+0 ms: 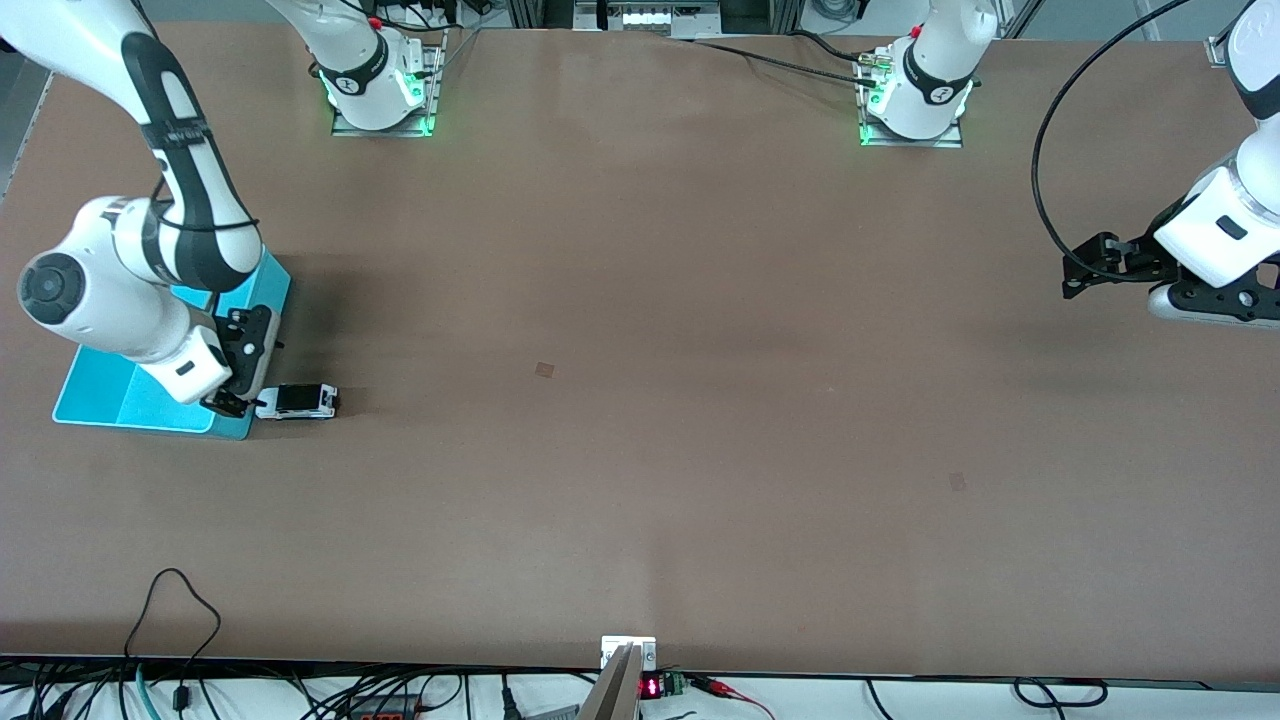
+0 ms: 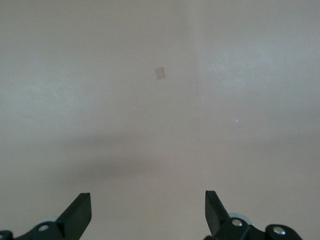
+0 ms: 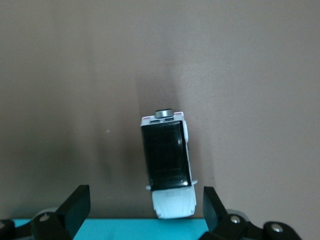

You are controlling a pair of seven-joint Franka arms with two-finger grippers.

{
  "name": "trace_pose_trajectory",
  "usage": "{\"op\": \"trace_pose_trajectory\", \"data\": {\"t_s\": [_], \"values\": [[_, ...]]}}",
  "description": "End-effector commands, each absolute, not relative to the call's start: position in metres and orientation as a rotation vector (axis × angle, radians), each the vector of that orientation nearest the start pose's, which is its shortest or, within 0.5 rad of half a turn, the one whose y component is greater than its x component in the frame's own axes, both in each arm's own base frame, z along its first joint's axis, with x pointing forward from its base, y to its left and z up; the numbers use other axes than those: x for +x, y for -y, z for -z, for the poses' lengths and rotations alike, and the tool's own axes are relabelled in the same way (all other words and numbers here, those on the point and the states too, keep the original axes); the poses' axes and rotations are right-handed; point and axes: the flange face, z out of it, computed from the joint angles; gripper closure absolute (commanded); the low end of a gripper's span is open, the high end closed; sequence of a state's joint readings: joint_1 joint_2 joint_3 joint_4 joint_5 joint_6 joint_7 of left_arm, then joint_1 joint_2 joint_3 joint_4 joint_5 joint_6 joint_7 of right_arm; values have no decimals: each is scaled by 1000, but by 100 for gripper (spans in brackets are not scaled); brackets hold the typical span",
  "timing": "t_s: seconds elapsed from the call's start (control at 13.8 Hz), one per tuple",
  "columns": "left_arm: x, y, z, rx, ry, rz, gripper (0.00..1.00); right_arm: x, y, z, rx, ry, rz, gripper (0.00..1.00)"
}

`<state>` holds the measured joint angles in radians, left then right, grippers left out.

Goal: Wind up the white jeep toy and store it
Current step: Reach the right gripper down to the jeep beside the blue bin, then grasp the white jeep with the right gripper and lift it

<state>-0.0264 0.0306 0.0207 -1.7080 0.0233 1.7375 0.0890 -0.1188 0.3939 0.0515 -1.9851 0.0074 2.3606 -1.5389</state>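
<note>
My right gripper grabs the sides of the jeep's black-roofed cabin next, to store the white jeep toy [image 1: 297,401] in the cyan bin [image 1: 100,400].
The white jeep toy [image 1: 297,401] stands on the brown table, its hood against the outer wall of the cyan bin [image 1: 100,400], toward the right arm's end. My right gripper [image 1: 232,404] hangs low over the bin's edge beside the jeep, open and empty. In the right wrist view the jeep [image 3: 167,165] shows its black roof; its white hood lies between the open fingers [image 3: 212,202], touching neither, with the bin's rim [image 3: 125,230] below my gripper [image 3: 145,201]. My left gripper [image 1: 1085,268] waits open over bare table at the left arm's end; it also shows in the left wrist view [image 2: 147,205].
Two small tan patches lie on the table [image 1: 544,369] [image 1: 957,481]; one shows in the left wrist view [image 2: 160,73]. A small device [image 1: 628,660] and cables sit at the table edge nearest the front camera. Both arm bases stand along the back.
</note>
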Motion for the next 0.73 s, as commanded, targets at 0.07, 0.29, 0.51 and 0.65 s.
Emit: {"op": "trace_pose_trajectory", "data": {"t_s": [0.07, 0.29, 0.51, 0.65], "values": [[569, -2, -558, -3100, -154, -24, 0, 611, 44, -235, -2308, 2096, 54, 0], [569, -3, -558, -3102, -149, -22, 0, 613, 43, -217, -2315, 2107, 78, 0], [568, -4, -557, -3102, -147, -34, 0, 612, 45, -202, -2321, 2112, 90, 0], [568, -3, -557, -3102, -147, -41, 0, 613, 43, -204, -2289, 2159, 102, 26]]}}
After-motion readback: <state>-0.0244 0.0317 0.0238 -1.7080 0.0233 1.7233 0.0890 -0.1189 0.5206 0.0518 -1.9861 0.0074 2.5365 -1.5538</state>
